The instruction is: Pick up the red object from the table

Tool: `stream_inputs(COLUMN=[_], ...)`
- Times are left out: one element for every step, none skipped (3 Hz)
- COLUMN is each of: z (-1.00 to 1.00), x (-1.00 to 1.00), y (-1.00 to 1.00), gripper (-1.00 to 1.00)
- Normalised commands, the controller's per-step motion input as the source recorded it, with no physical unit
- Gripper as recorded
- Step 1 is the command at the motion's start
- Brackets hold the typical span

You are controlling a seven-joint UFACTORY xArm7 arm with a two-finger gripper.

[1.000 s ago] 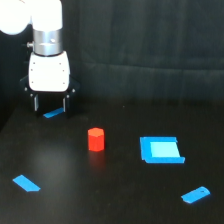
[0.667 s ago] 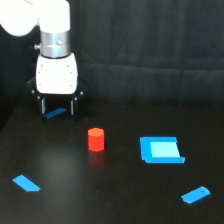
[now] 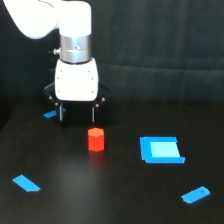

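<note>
My gripper grips the red object by its upright sides next. Then my gripper picks the object up from the table.
The red object is a small red-orange hexagonal block standing upright on the black table, near the middle of the exterior view. My gripper hangs from the white arm just behind the block and slightly to the exterior view's left, its fingertips above the table. The two dark fingers stand apart with nothing between them, so the gripper is open and empty. It does not touch the block.
A blue square pad lies to the exterior view's right of the block. Flat blue pieces lie at the front left, the front right, and behind the gripper at the left.
The arm has moved toward the exterior view's right and nearer the red block, with the gripper still open. The block and blue pieces have not moved.
</note>
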Motion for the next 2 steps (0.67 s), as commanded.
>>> stream_inputs(z=[0.23, 0.08], x=[0.81, 0.38], y=[-0.88, -0.94], gripper=[1.00, 1.00])
